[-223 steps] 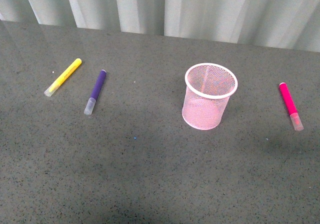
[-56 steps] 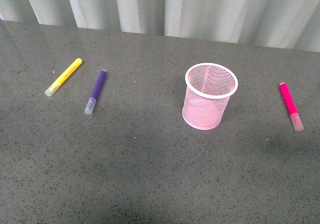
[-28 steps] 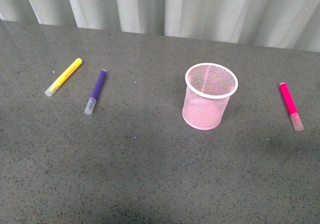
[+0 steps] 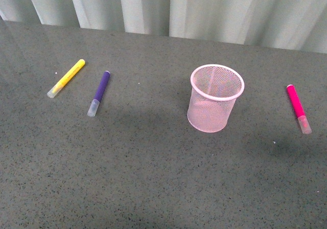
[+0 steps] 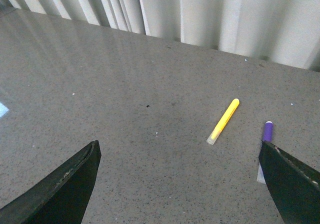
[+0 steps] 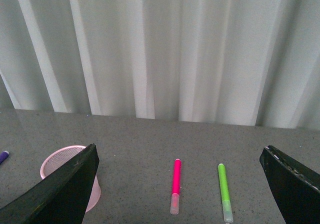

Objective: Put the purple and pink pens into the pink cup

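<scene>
The purple pen's clear cap (image 4: 93, 108) should stay free to go into the pink cup first, so the left gripper should next grab the purple pen by its purple body (image 4: 103, 84).
The pink mesh cup (image 4: 215, 98) stands upright on the grey table, a little right of centre; it also shows in the right wrist view (image 6: 65, 176). The purple pen (image 4: 99, 92) lies flat to its left, its clear cap toward me, and shows in the left wrist view (image 5: 267, 132) partly behind a finger. The pink pen (image 4: 297, 108) lies flat at the far right and shows in the right wrist view (image 6: 175, 184). Neither arm shows in the front view. My left gripper (image 5: 182, 184) is open and empty above the table. My right gripper (image 6: 182, 184) is open and empty.
A yellow marker (image 4: 66, 77) lies left of the purple pen and shows in the left wrist view (image 5: 223, 120). A green marker (image 6: 224, 191) lies beside the pink pen in the right wrist view. A pale curtain (image 4: 204, 9) hangs behind the table's far edge.
The front view has shifted by a few pixels. The pens and the cup lie where they were.
</scene>
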You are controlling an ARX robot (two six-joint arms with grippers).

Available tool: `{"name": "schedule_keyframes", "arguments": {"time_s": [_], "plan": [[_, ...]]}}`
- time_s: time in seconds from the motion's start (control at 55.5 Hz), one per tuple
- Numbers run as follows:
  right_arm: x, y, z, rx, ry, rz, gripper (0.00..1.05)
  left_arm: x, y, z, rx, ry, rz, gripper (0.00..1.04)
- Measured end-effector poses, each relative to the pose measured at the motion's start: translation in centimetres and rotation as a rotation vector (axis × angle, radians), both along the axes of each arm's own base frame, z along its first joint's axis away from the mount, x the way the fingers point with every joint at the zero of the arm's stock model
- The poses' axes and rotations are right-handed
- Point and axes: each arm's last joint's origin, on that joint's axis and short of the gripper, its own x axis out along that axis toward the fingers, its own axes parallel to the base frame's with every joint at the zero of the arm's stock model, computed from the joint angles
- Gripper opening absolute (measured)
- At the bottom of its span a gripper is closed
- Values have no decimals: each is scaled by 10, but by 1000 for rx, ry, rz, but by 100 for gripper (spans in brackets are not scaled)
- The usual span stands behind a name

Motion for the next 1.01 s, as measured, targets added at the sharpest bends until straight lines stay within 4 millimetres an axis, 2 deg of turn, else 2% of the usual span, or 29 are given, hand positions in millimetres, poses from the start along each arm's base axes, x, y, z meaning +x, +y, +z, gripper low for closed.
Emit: {"name": "schedule_keyframes", "arguments": {"time_s": [0.072, 0.18, 0.234, 0.432, 0.739, 1.009], "plan": [[0, 0, 0, 0, 0, 0, 98, 15, -3, 1, -8, 43, -20, 98], [0, 0, 0, 0, 0, 0, 98, 59, -14, 2, -30, 167, -80, 98], [0, 0, 0, 0, 0, 0, 98, 73, -19, 1, -39, 212, -110, 98], [0, 0, 0, 0, 0, 0, 98, 116, -34, -9, -38, 365, -189, 98], [0, 0, 0, 0, 0, 0, 98, 154, -60, -46, -93, 597, -254, 98], [0, 0, 0, 0, 0, 0, 98, 178, -81, -76, -150, 676, -285, 98]]}}
